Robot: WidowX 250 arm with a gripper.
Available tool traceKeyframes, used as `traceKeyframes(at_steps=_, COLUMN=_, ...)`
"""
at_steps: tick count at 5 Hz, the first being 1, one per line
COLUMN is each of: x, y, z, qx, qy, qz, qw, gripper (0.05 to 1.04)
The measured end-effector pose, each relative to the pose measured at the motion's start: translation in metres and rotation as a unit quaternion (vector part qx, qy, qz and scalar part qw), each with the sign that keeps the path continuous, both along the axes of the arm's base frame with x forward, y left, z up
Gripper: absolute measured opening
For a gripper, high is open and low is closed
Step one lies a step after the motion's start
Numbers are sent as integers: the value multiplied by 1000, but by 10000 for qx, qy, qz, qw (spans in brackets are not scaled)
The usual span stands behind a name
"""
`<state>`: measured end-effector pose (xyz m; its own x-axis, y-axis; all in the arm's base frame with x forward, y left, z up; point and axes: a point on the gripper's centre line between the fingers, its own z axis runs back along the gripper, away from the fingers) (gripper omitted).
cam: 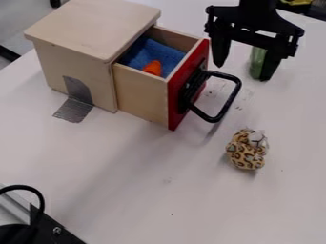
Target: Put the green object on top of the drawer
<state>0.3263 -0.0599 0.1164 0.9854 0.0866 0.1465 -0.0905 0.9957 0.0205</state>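
Note:
My gripper next needs to hold the green object by the sides of its upright body, to put it on top of the drawer.
The black gripper hangs at the upper right, its two fingers spread wide and pointing down. Partly behind its right finger is the green object, upright on the table; whether they touch I cannot tell. To the left stands the wooden drawer box with a flat, bare top. Its drawer is pulled out, with a red front and a black loop handle. Inside the drawer lie a blue cloth and an orange thing.
A leopard-spotted plush toy lies on the white table in front of the handle. Metal tape holds the box's side to the table. Black equipment with a cable occupies the lower left corner.

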Motion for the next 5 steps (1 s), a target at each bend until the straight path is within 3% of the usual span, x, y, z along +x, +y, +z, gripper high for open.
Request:
traceKeyframes(at_steps=1, x=-2, y=-1, z=-11, qx=16, qy=177, qz=0, qw=9998, gripper=1000)
traceKeyframes(at_steps=2, x=23, y=-7, z=-28, qx=-82, qy=310, qz=35, qw=9995, gripper=1000)
traceKeyframes(at_steps=3, x=57, y=-9, z=-38, qx=-283, qy=256, qz=135, qw=9992, gripper=1000)
traceKeyframes(at_steps=5, x=112, y=7, z=-57, qx=-255, qy=209, qz=250, qw=9991, gripper=1000)
